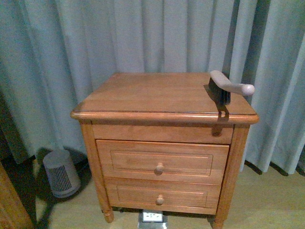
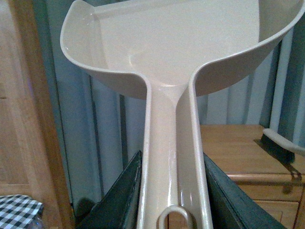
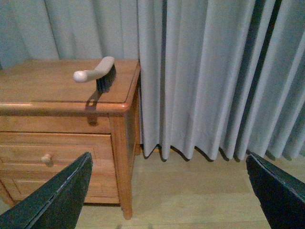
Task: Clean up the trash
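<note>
The brush needs to sweep up trash, so my right gripper should grab it next by its glossy pale handle [image 1: 240,89] and leave its dark bristles free for that.
The trash is out of view in all three frames. In the left wrist view my left gripper [image 2: 171,160] is shut on the long handle of a pale dustpan [image 2: 181,43], whose empty scoop is raised in front of the curtain. My right gripper [image 3: 167,160] stands open above bare wooden floor, beside the nightstand's corner leg, with nothing between its fingers. A hand brush [image 1: 228,88] with a pale handle and dark bristles lies on the right edge of the nightstand top. The same brush [image 3: 97,71] shows in the right wrist view. Neither arm appears in the front view.
The wooden nightstand [image 1: 157,95] has two drawers and stands against grey-blue curtains [image 1: 143,33]. A small grey heater [image 1: 60,172] sits on the floor to its left. A black-and-white checked cloth [image 2: 16,207] and a wooden panel [image 2: 24,95] lie near the left gripper.
</note>
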You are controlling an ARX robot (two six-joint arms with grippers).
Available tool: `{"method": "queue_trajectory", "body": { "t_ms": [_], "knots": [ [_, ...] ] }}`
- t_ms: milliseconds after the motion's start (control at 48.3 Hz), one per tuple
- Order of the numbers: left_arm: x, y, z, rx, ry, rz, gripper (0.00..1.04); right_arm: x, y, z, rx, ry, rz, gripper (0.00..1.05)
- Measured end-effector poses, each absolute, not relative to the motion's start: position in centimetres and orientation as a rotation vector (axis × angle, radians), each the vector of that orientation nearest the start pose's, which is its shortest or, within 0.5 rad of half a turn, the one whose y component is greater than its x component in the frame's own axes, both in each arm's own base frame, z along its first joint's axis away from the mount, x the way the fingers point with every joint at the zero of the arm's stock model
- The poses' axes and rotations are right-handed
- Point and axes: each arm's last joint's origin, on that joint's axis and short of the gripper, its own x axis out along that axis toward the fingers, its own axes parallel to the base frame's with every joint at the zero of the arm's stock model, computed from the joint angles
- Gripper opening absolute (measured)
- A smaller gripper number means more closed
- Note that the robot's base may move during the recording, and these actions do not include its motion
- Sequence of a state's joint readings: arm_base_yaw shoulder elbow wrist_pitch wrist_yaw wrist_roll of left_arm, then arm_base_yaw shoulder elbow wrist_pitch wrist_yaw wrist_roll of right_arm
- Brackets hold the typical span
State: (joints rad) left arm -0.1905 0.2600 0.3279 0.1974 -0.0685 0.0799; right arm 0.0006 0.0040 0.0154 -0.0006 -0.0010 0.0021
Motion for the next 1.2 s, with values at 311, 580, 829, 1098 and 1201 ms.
{"method": "queue_trajectory", "body": {
  "t_ms": [311,580,829,1098,1201],
  "knots": [
    [10.0,-1.1,25.9,-0.025,-0.235,-0.086,0.29,14.1,2.3,20.0,0.055,0.270,0.059,0.98],
    [9.9,-1.0,25.9,-0.030,-0.236,-0.086,0.29,23.1,6.9,25.7,0.022,0.369,0.151,0.98],
    [9.9,-1.0,25.9,-0.031,-0.236,-0.084,0.29,30.7,11.1,29.9,0.011,0.468,0.139,0.98],
    [9.9,-1.0,25.9,-0.031,-0.236,-0.084,0.29,38.2,15.2,31.0,0.053,0.600,0.068,0.98],
    [9.9,-1.0,25.9,-0.032,-0.236,-0.085,0.29,39.8,15.8,30.3,0.054,0.656,0.033,0.97]
  ]
}}
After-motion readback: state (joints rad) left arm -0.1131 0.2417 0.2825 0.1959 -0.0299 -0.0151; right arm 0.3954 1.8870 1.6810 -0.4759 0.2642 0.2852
